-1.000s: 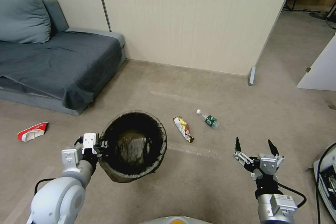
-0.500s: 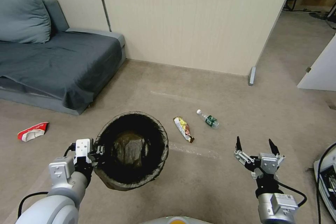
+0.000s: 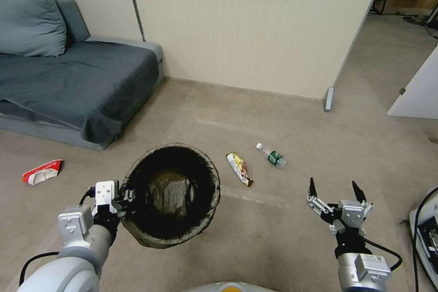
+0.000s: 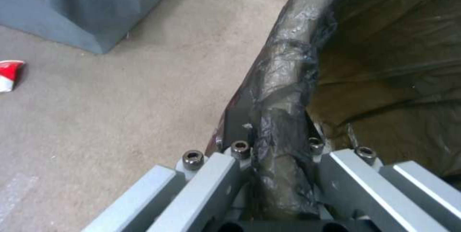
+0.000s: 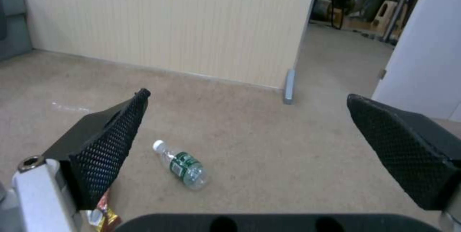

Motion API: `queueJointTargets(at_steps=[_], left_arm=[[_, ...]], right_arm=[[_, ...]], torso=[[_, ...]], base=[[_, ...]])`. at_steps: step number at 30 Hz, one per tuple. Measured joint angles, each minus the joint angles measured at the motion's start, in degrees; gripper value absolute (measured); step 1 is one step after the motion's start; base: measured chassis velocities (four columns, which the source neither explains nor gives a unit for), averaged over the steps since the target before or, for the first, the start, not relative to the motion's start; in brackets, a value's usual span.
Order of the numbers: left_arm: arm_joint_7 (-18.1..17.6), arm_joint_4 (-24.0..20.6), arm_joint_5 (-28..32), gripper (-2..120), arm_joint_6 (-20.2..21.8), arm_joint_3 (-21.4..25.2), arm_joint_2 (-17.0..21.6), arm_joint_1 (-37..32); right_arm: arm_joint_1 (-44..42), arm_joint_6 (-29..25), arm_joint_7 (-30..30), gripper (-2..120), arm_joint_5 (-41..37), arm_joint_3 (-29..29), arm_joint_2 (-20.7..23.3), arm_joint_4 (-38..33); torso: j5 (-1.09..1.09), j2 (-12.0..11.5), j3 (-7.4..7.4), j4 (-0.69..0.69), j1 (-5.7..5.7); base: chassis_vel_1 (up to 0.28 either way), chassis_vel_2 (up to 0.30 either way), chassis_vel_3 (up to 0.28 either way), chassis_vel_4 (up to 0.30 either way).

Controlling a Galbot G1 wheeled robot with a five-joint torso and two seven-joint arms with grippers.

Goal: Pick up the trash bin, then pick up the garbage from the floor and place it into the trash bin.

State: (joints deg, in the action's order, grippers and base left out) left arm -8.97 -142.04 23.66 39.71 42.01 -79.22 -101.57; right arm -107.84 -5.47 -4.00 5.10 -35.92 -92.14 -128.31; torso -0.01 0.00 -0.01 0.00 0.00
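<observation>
My right gripper should go to the yellow snack wrapper next and grab it from the floor, so it can drop the wrapper into the trash bin.
The trash bin, round with a dark bag liner over its rim, hangs above the floor at lower left. My left gripper is shut on the near-left part of that rim. Garbage lies on the floor: a yellow wrapper and a small clear bottle with a green label right of the bin, and a red-white wrapper at far left. My right gripper hovers open at lower right, short of the bottle, with nothing between its fingers.
A grey sofa with a cushion stands at the left, a beige partition wall behind. A doorway opens at the right beside a white panel. Equipment with cables sits at the right edge. Bare carpet lies between the bin and my right gripper.
My left arm has drawn the bin slightly toward me and to the left, and the bin has risen a little. The right gripper has barely shifted.
</observation>
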Motion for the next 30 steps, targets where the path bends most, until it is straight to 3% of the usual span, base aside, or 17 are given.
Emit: queueJointTargets(at_steps=[30], left_arm=[[0.20,0.67,-0.40,2,-0.10,-0.20,0.19,0.28]], right_arm=[[0.16,-1.44,1.80,100,-0.40,0.28,0.00,1.18]], torso=[[0.00,-0.01,0.01,0.00,0.01]], base=[[-0.117,0.118,0.117,-0.115]])
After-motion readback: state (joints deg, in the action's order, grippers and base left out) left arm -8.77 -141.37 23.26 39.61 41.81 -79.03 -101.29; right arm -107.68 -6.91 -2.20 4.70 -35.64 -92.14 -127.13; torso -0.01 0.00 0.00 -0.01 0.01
